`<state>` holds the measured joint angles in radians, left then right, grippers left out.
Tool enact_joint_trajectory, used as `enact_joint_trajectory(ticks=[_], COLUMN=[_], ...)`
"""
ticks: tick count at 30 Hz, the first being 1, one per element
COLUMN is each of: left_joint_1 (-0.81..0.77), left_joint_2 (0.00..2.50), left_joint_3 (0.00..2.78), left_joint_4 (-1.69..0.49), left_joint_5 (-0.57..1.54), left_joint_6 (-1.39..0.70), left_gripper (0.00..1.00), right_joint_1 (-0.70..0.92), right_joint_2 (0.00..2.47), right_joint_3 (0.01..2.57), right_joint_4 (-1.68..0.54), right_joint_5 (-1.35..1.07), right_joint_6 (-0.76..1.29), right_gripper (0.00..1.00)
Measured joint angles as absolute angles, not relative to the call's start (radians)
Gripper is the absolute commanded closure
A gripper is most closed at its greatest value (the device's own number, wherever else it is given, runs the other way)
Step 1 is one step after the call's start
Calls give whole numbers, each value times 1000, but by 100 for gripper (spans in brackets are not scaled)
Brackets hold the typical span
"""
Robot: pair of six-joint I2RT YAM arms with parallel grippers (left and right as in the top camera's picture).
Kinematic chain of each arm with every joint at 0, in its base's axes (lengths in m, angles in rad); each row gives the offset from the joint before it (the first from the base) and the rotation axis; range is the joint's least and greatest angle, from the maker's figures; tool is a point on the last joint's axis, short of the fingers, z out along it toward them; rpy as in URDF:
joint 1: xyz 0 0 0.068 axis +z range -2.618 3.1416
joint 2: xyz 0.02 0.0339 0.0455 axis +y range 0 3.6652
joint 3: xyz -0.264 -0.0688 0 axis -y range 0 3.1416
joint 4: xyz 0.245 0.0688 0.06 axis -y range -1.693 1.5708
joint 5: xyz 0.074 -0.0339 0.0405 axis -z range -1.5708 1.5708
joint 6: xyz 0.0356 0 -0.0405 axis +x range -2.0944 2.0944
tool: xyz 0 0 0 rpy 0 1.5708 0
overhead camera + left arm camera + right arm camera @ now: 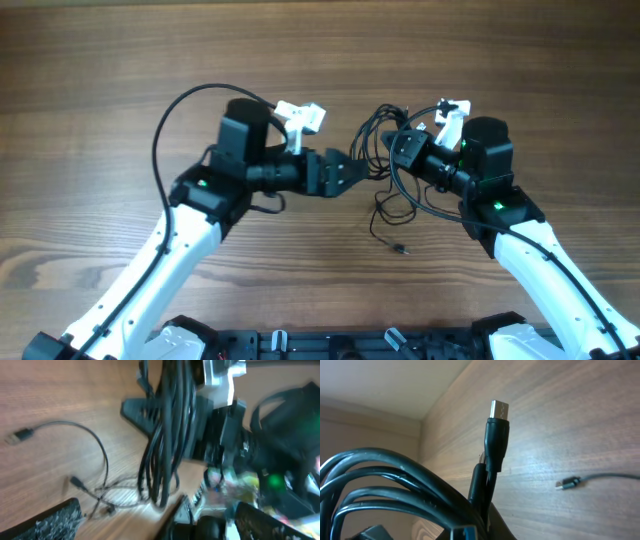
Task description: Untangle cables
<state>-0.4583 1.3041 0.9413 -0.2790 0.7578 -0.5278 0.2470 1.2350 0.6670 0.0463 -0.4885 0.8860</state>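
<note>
The bundle [167, 435] needs my left gripper on its hanging loops next, so my right gripper can untangle the free plug ends.
The cables [385, 150] are a bundle of thin black cords held off the table between my two grippers. Loose strands trail down to a small plug [401, 248] on the wood. My right gripper [402, 150] is shut on the bundle; in the right wrist view the cords [395, 485] fill the lower left and a plug [498, 412] sticks up. My left gripper [348, 172] is open just left of the bundle. In the left wrist view the bundle [167, 435] hangs ahead of the gripper's spread fingers [155, 527], with thin strands [100, 460] lying on the table.
The wooden table [120, 60] lies all around. A loose plug end [567, 483] lies on the wood in the right wrist view, another [19, 436] in the left wrist view. A thicker black wire [165, 120] loops over the left arm.
</note>
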Motion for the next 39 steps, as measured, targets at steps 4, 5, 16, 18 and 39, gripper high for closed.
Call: enact_joint_trajectory(ticks=[4,5,16,18,39], left_joint_1=[-562,-576,-630,-634,-414], left_joint_2=[1304,1304,1443,1470,1468], left_joint_3=[941,941,942,942,941], left_joint_4=[-223,-223,-105,-80,49], left_joint_5=[521,475,207,206,459], left_joint_6=[-675,-698,-905,-926,-941], left_gripper=[0,0,79,96,96], right_joint_1=[247,247,247,247,306], right_joint_2=[1235,1235,1235,1235,1211], right_joint_3=[667,667,667,667,667], right_joint_4=[16,16,10,7,-16], right_joint_5=[-485,-486,-531,-535,-824], right_joint_6=[889,887,854,835,120], right_gripper=[96,96,96,86,0])
